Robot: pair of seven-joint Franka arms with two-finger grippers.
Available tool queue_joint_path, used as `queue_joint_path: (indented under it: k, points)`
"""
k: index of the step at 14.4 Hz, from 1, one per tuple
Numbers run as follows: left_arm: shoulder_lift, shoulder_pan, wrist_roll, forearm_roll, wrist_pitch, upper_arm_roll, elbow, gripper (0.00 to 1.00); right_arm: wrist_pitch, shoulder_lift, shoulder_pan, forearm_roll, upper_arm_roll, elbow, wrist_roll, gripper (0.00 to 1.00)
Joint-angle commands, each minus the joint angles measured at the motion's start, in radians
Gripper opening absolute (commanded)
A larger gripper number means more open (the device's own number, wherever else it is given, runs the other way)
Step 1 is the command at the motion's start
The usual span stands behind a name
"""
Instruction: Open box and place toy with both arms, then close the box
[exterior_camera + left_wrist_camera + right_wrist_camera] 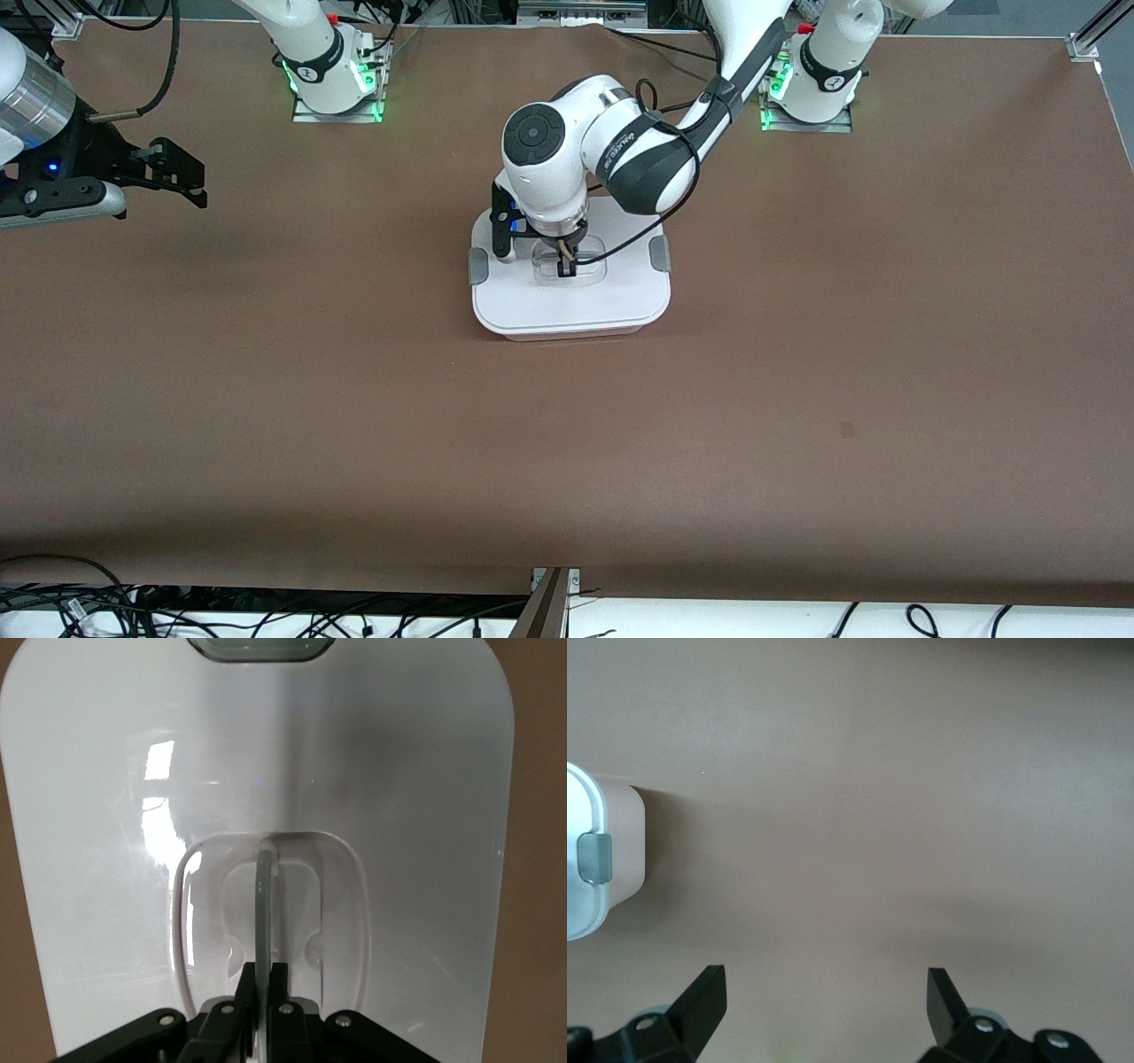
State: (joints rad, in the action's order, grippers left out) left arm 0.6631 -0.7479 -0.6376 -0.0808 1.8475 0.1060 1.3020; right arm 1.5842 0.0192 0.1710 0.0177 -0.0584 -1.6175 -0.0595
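My left gripper can let go of the lid now: the white lid's front edge (569,326) is level along the box's rim (574,336), so the lid would stay in place.
The box (571,306) stands in the middle of the table with its flat white lid on and a grey clip (659,255) at each end. My left gripper (567,268) is down in the lid's recessed centre and is shut on the clear handle (263,904). The left wrist view shows the white lid (399,815) filling the view and my left gripper (266,981) pinching the thin handle strip. My right gripper (182,173) is open and empty, over bare table toward the right arm's end. In the right wrist view my right gripper (827,979) is apart from the box (618,842). The toy is out of view.
The brown table top (567,461) surrounds the box. The two arm bases (332,80) stand along the table's edge farthest from the front camera. Cables (89,607) lie off the table's near edge.
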Motion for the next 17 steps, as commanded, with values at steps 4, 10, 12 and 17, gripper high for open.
queue_joint_path:
  k: [4, 10, 12, 17]
  points:
    - [0.033, -0.014, 0.012, -0.014, 0.024, -0.006, -0.041, 0.53, 0.005, -0.002, -0.010, -0.001, 0.005, 0.007, 0.000, 1.00]
    - [-0.056, 0.071, 0.015, 0.055, -0.039, -0.006, -0.059, 1.00, 0.007, -0.002, -0.010, 0.001, 0.005, 0.005, 0.000, 1.00]
    - [-0.080, 0.186, 0.038, 0.110, -0.094, -0.009, -0.059, 1.00, 0.008, -0.002, -0.010, -0.001, 0.005, 0.005, 0.000, 1.00]
    - [-0.082, 0.482, 0.041, 0.125, -0.140, -0.009, -0.104, 1.00, 0.008, -0.002, -0.010, 0.001, 0.005, 0.005, 0.000, 1.00]
